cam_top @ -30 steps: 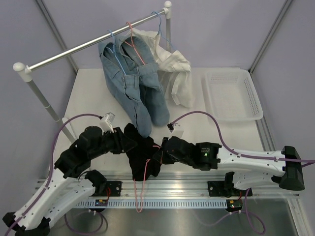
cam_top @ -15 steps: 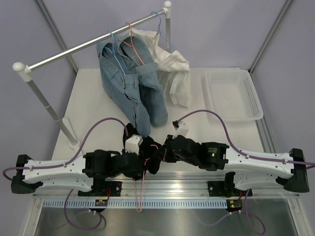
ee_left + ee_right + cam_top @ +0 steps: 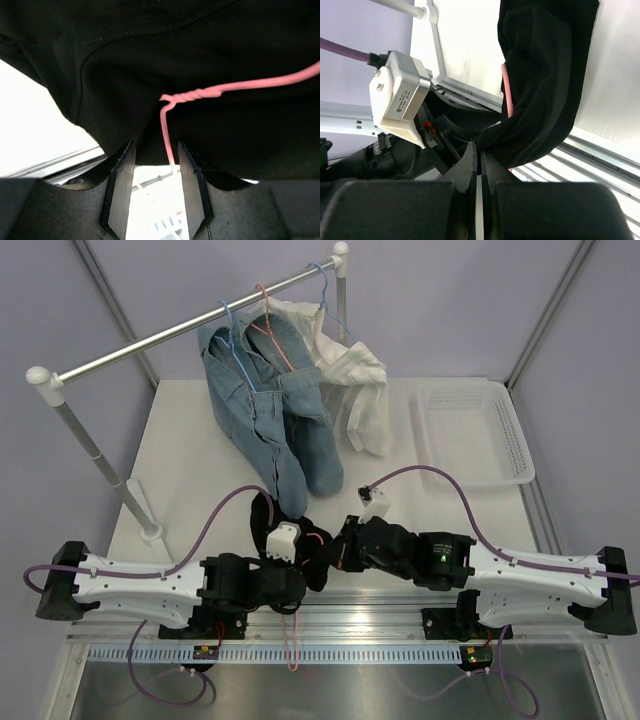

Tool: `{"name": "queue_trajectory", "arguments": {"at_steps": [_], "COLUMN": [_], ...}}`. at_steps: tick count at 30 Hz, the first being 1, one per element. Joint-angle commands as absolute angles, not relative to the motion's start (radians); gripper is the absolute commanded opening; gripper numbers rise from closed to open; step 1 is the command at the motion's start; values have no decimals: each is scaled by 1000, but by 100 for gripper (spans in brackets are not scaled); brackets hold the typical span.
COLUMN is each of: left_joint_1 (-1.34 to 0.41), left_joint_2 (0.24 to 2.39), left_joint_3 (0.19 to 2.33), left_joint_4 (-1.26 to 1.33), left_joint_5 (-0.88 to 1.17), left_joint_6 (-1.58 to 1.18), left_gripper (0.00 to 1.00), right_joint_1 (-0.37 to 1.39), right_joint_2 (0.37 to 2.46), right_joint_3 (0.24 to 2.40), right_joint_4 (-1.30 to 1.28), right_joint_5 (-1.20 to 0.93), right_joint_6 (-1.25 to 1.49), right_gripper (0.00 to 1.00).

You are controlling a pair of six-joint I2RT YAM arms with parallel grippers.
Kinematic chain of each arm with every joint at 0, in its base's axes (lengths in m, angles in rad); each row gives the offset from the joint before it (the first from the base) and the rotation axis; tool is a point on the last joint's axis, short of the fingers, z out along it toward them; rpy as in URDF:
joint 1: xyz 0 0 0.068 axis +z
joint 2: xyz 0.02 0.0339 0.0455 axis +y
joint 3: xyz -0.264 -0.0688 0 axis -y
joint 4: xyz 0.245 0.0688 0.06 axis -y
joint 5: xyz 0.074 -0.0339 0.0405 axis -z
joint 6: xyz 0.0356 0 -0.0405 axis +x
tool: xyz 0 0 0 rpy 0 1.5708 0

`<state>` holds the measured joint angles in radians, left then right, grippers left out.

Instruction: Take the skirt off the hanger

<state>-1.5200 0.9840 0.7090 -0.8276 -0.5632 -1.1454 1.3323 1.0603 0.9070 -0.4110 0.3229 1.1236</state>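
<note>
My left gripper should next grab the pink hanger's bare wire below the twisted joint [image 3: 169,147], away from the skirt [image 3: 150,60], to pull the hanger out.
The black skirt [image 3: 318,562] lies bunched at the table's front edge, on the pink wire hanger [image 3: 291,638], whose shoulder end hangs over the front rail. My left gripper [image 3: 300,577] is open above the skirt's front edge [image 3: 150,60]. One of the hanger's shoulder wires [image 3: 167,135] runs between its fingers [image 3: 122,175], below the twisted joint. My right gripper [image 3: 338,552] is shut on a fold of the skirt's edge [image 3: 540,100]; a bit of pink hanger wire [image 3: 508,95] shows beside the fold.
A clothes rail [image 3: 180,332] at the back holds blue jeans [image 3: 285,420] and a white shirt [image 3: 355,380] on light-blue hangers and another pink one. A white basket [image 3: 520,455] stands at the right. The left arm's camera box [image 3: 397,97] is close to my right gripper.
My left arm has swung down and stretched along the front edge, bringing its open gripper over the skirt's front edge, around the hanger's shoulder wire. The right gripper has shifted slightly right, still holding the skirt.
</note>
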Motion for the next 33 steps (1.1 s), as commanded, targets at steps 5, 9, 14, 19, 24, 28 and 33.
{"name": "queue_trajectory", "arguments": {"at_steps": [5,9,14,19,24,28,33], "left_joint_1": [-1526,-1526,-1537,-1585,-1652,-1663,-1664], "left_joint_2": [1034,1075,1051,977,870,758,609], "left_joint_3": [664,660,635,629,634,666,765], "left_joint_4": [-680,-680,-680,-699,-729,-772,-824], "left_joint_5": [-629,-623,-604,-572,-578,-610,-667], "left_joint_6": [-1169,-1178,-1193,-1215,-1252,-1243,-1197], "left_gripper": [41,36,11,0,0,0,0], "right_joint_1": [1331,1333,1331,1332,1332,1333,1335], "right_joint_2": [1034,1023,997,992,996,963,925], "right_joint_3": [899,900,903,931,954,895,827], "right_joint_4": [-339,-342,-367,-409,-460,-399,-351], "right_joint_5": [331,333,360,397,413,370,318], "right_joint_6": [1147,1147,1146,1128,1109,1059,1012], "right_gripper": [0,0,0,0,0,0,0]}}
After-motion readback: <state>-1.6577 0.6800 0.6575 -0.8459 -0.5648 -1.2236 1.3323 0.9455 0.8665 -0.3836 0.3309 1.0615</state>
